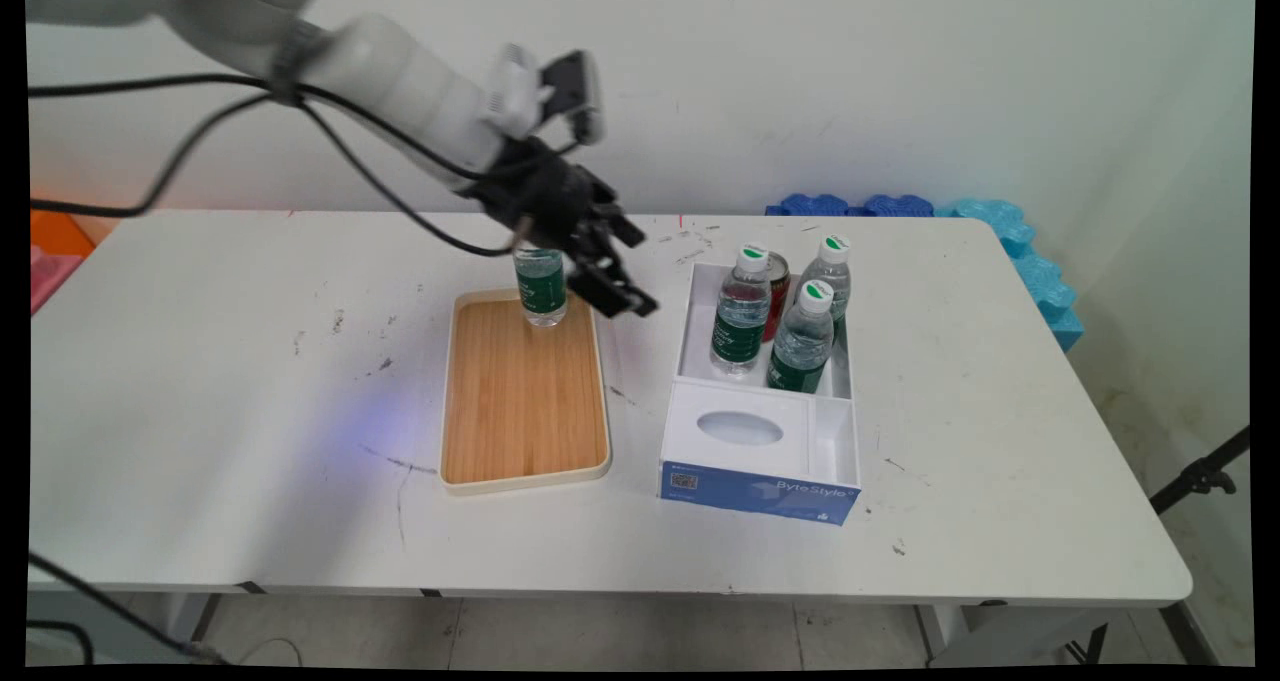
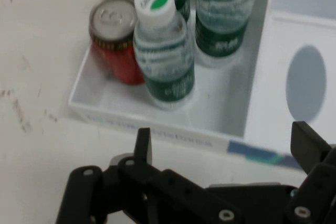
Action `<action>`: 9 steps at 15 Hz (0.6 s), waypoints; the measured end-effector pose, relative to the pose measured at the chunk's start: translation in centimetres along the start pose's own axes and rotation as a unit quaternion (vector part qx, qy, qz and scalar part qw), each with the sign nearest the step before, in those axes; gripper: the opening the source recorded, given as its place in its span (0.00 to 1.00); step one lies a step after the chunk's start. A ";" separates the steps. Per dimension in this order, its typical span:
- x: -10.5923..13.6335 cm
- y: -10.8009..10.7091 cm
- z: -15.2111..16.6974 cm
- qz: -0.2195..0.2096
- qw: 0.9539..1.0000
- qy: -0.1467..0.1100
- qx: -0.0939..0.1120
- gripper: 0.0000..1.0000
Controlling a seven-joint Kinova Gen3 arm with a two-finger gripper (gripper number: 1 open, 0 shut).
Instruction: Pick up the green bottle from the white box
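Note:
The water bottle needs to stand beside the other one on the wooden tray (image 1: 525,401), so next I should grab the bottle with my gripper by its part below the cap (image 1: 745,289).
My gripper (image 1: 634,271) hangs open with nothing between its fingers, just right of a green-labelled water bottle (image 1: 541,285). That bottle stands upright on the far end of a wooden tray (image 1: 525,401). To the right lies a white box with a blue front (image 1: 688,326), holding three capped water bottles (image 1: 803,336) and a red can (image 1: 777,283) in its far compartment. In the hand view the open gripper (image 2: 226,137) looks down at the box wall (image 2: 157,124). Beyond the wall are three bottles (image 2: 163,45) and the can (image 2: 113,45).
The box's near compartment has a white lid with an oval opening (image 1: 740,427). Blue foam blocks (image 1: 1000,226) line the table's far right edge. Orange and pink items (image 1: 55,246) sit off the left edge. Black cables (image 1: 340,151) hang from the arm, and a tripod leg (image 1: 1200,476) stands at right.

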 end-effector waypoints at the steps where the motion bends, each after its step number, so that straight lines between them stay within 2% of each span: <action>1: 0.6 -0.1 1.4 -0.001 1.000 0.003 0.001 1.00; 4: 1.9 -0.4 5.0 0.001 1.000 0.009 0.005 1.00; 9: 3.0 -0.9 9.2 0.010 1.000 0.012 0.010 1.00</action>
